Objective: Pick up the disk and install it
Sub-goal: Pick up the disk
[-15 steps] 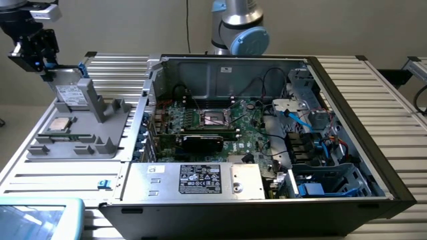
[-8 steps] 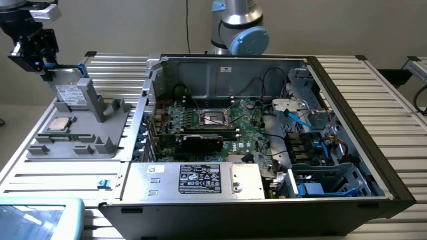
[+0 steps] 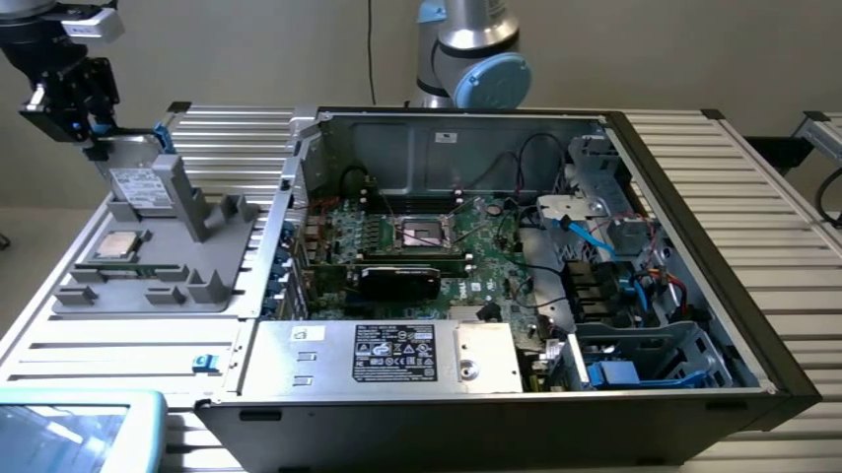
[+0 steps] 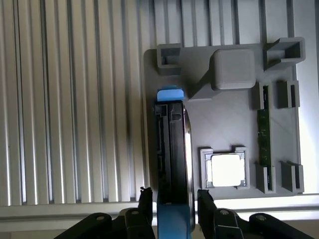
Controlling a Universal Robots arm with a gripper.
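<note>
I need to close my gripper on the disk, because my fingers are on both sides of the disk's blue end in the wrist view.
The disk [image 3: 136, 185] is a silver-grey drive with a white label and a blue rail. It stands on edge in a slot of the grey fixture plate [image 3: 172, 266] at the exterior view's left. In the wrist view I look down on the disk's [image 4: 173, 144] thin edge, with blue plastic at both ends. My gripper [image 3: 94, 148] hangs over the disk's end farthest from the computer. My gripper [image 4: 175, 201] is open, with one black finger on each side of the disk and a narrow gap at each. Nothing is held.
A small square silver chip [image 3: 118, 244] and a green memory stick [image 4: 262, 132] lie in the same fixture plate. The open computer case [image 3: 526, 246] stands at the exterior view's right, with a drive cage [image 3: 658, 350] at its near right corner. The table is ribbed aluminium [image 3: 224, 133].
</note>
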